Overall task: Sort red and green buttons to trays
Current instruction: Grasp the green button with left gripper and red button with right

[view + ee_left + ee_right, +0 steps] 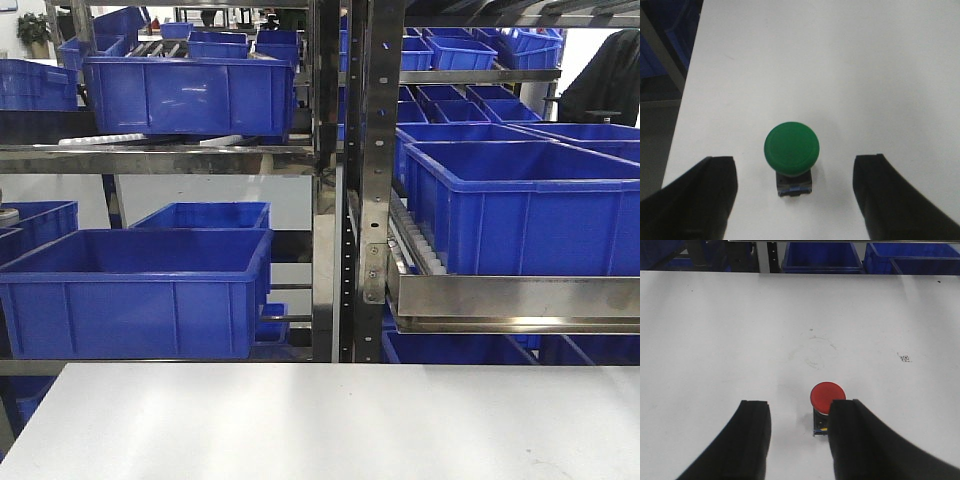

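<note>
The green button has to be sorted to its tray, so I will grab it by its dark body, below the cap [792,160], with my left gripper next.
In the left wrist view a green-capped button [791,148] stands upright on its dark body on the white table [840,75]. My left gripper [795,160] is open, with one finger on each side of the button and clear of it. In the right wrist view a red-capped button [826,395] stands on the table. My right gripper [799,405] is open and empty. Its right finger [860,440] covers part of the red button's cap and body, so the button is at that finger's inner edge, not centred. Both trays are out of view. No gripper shows in the front view.
The table's left edge [682,100] runs close to the green button. Metal racks [340,200] with deep blue crates [135,290] stand just behind the table's far edge [350,364]. A small printed marker [905,358] lies on the table to the right.
</note>
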